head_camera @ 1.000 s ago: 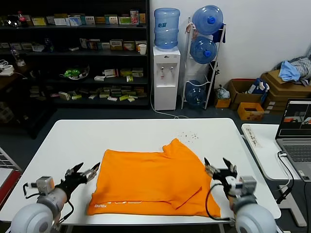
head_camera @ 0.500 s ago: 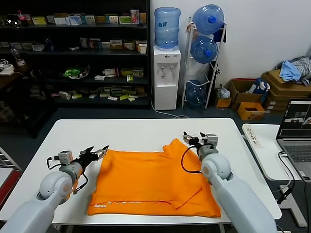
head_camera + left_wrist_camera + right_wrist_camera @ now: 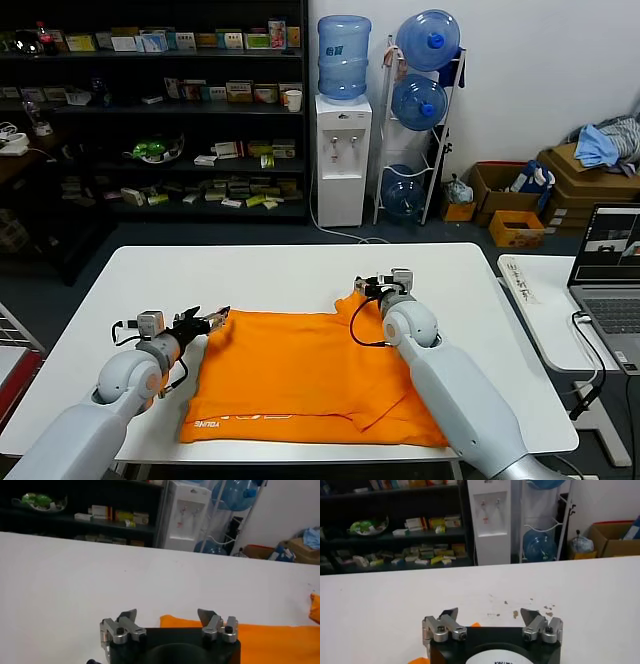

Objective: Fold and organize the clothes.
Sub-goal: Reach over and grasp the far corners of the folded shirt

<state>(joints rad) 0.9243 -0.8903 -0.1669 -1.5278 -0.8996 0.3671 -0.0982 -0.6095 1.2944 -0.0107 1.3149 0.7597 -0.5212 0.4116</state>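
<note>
The robot's right gripper should fold the orange T-shirt over toward its lettered hem (image 3: 235,420) next, so it should grab the shirt by its peaked corner (image 3: 349,303).
The bright orange T-shirt (image 3: 310,375) lies partly folded on the white table (image 3: 250,270), with pale lettering near the front-left hem. My left gripper (image 3: 215,318) is open at the shirt's far-left corner. In the left wrist view the open gripper (image 3: 167,616) has the orange shirt edge (image 3: 280,642) just under and beyond it. My right gripper (image 3: 365,287) is open at the shirt's far-right peak. In the right wrist view the gripper (image 3: 489,614) hangs over the bare table, and only a small tip of the shirt (image 3: 476,625) shows between the jaws. Neither gripper holds anything.
Small dark crumbs (image 3: 392,280) lie on the table just past the right gripper. A side table at the right carries a laptop (image 3: 610,290) and a white strip (image 3: 520,280). A blue-grey cloth heap (image 3: 605,145) sits on cardboard boxes far right. Shelves and a water dispenser stand behind.
Both arms have reached forward from the table's near edge. The left gripper now sits at the shirt's far-left corner, the right at its far-right peak. The shirt has not moved.
</note>
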